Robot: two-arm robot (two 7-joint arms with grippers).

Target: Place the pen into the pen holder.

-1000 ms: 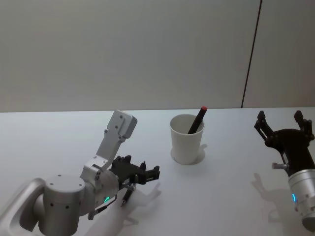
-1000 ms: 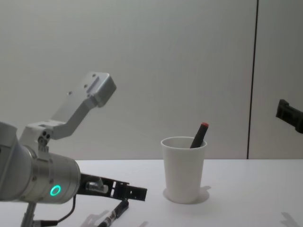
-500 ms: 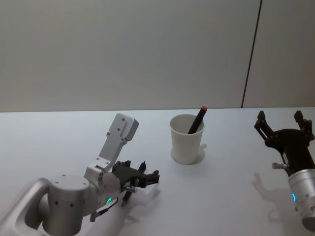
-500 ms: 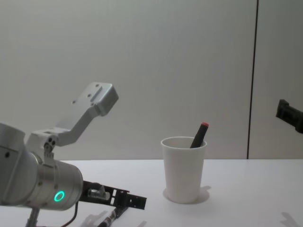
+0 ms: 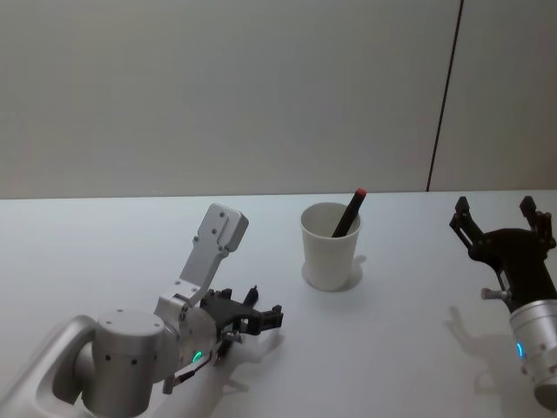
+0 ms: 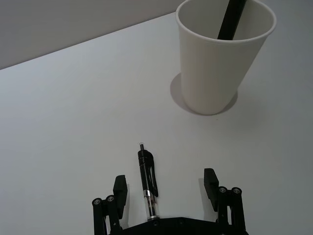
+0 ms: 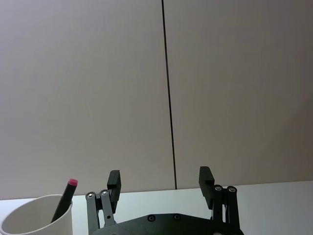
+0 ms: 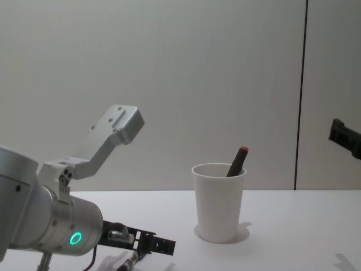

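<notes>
Next, my left gripper picks up the black pen by its black clip section (image 6: pixel 146 177), so the button end stays free for my right gripper to take.
A black pen (image 6: pixel 148 183) with a clear barrel lies flat on the white table (image 6: pixel 73 122). My left gripper (image 6: pixel 165 185) is low over it and open, one finger on each side of the pen, not touching it. The same gripper (image 5: pixel 257 311) sits at the table's front left, with the pen (image 8: pixel 121 261) just under it. The white pen holder (image 5: pixel 331 246) stands upright mid-table, a short way beyond the gripper, holding a dark pen with a red tip (image 5: pixel 349 212). My right gripper (image 5: pixel 501 225) hangs open and empty in the air at the far right.
A pale wall with one dark vertical seam (image 5: pixel 444 96) rises behind the table. The table's bare surface (image 5: pixel 418 296) stretches between the pen holder and the right arm. The left arm's grey link (image 8: pixel 115 132) juts up above the table.
My left gripper has come down closer to the table and the lying pen, and the arm has shifted slightly right. The right arm and the pen holder have not moved.
</notes>
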